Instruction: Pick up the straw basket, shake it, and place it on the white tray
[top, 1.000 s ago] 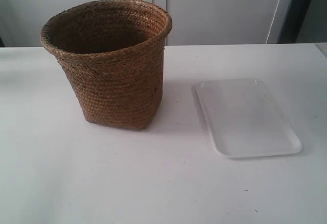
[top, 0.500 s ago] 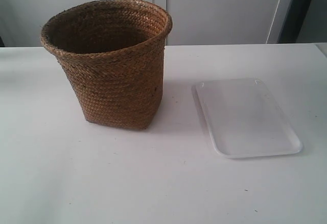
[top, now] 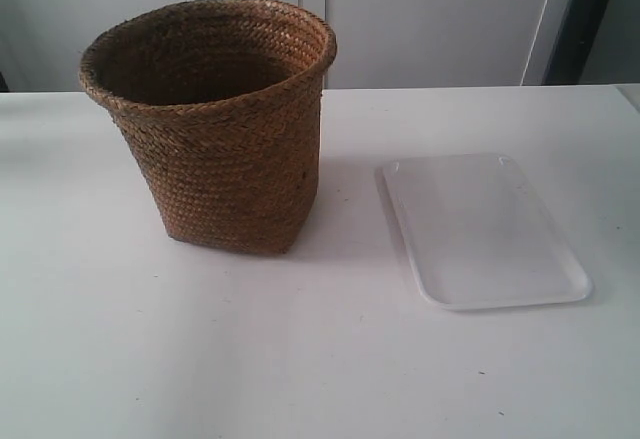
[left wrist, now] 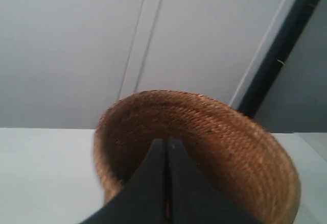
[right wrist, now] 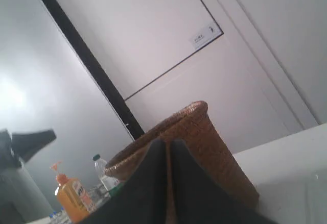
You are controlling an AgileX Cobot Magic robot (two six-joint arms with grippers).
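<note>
My left gripper should grab the straw basket by its woven rim [top: 104, 94] [left wrist: 104, 147] next. Then it can lift and shake the basket.
The straw basket [top: 222, 124] stands upright on the white table, left of centre in the exterior view. Beside it, to the right and apart from it, the white tray [top: 480, 229] lies flat with nothing on it. No arm shows in the exterior view. In the left wrist view my left gripper [left wrist: 166, 143] is shut with nothing between its fingers, and the straw basket [left wrist: 230, 142] sits beyond the tips. The right wrist view shows my right gripper [right wrist: 167, 145] shut and holding nothing, with the straw basket [right wrist: 204, 137] behind it.
The white table [top: 300, 359] reaches a pale wall with door panels behind. An orange pump bottle [right wrist: 71, 198] and a clear bottle with a green cap [right wrist: 104, 178] stand off to one side in the right wrist view.
</note>
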